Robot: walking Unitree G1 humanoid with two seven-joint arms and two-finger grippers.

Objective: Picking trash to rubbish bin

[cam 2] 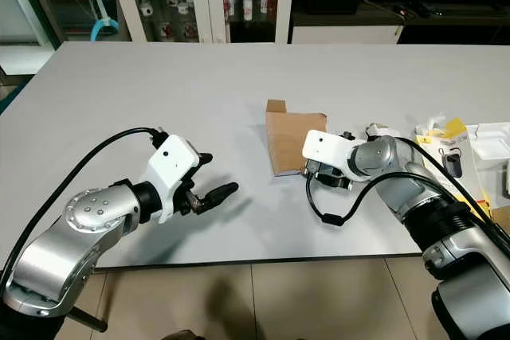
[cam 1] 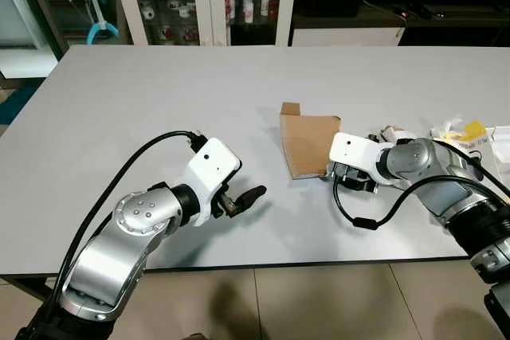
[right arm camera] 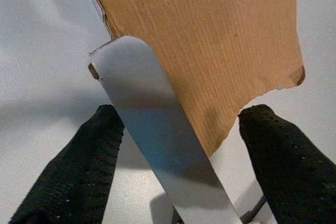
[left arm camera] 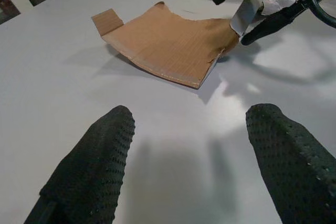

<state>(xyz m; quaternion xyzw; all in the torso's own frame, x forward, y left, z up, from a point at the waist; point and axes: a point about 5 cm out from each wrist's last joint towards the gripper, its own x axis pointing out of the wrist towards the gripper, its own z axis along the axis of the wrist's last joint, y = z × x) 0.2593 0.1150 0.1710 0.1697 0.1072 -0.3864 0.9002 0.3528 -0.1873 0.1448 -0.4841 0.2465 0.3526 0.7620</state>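
The torn cardboard (right arm camera: pixel 210 40) will next be gripped by its upright white flap (right arm camera: pixel 152 121) with my right gripper, and then my right gripper will carry the cardboard into the rubbish bin.
A torn piece of brown cardboard (cam 1: pixel 307 142) lies on the grey table (cam 1: pixel 159 93), right of centre, with a small flap standing up at its far corner. My right gripper (right arm camera: pixel 184 124) is open at the cardboard's near right corner, one finger on each side of that corner. A flat silver blade (right arm camera: pixel 157 129) reaches from between the fingers (left arm camera: pixel 273 20) onto the cardboard's edge. My left gripper (cam 1: pixel 243 195) hovers open and holding nothing just above the table, to the left of the cardboard and pointing at it.
Crumpled white paper (cam 1: pixel 396 133) and yellow packaging (cam 1: pixel 466 131) lie at the table's right, beside a white tray (cam 2: pixel 492 137). A glass-door cabinet (cam 1: pixel 203 1) stands beyond the far edge. The table's front edge runs just under both arms.
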